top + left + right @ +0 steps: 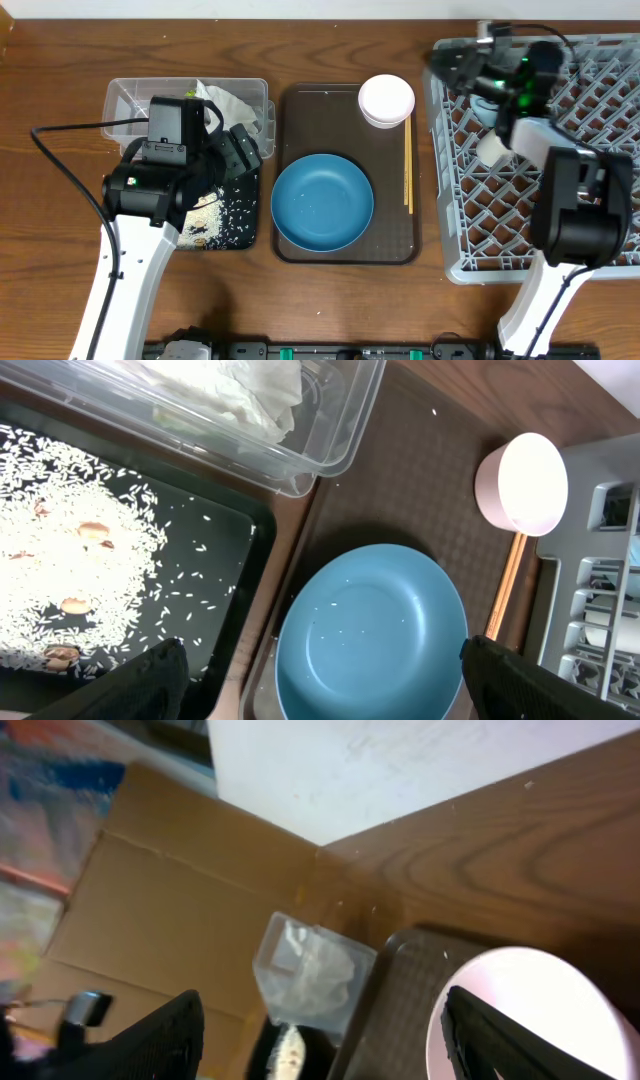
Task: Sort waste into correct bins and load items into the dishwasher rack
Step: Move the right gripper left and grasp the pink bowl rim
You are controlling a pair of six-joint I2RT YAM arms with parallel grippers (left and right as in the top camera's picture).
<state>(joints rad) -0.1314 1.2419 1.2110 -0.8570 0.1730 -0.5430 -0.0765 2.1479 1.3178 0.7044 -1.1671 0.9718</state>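
The right gripper takes hold of the pinkish-white bowl by its rim (411,93) next, which leaves the bowl's base free to tilt and load into the rack (470,230).
My left gripper (236,150) (320,695) hangs open to the left of the blue dish (322,202) (370,635), which lies on the brown tray and holds nothing but a few rice grains. Rice (70,550) is spread in the black tray (222,212) (235,540). The crumpled napkin (232,105) (235,390) lies in the clear tub (130,100) (330,445). The pinkish-white bowl (386,100) (522,482) (545,1005) and the chopsticks (408,165) (508,585) are on the brown tray. My right gripper (446,66) (320,1040) is open and empty at the far left corner of the grey rack (470,230).
The brown serving tray (395,245) (400,470) lies between the black tray and the rack. A small white object (491,150) lies in the rack beside my right arm. A black cable (70,128) loops left of my left arm. Cardboard (150,910) stands beyond the table's left edge.
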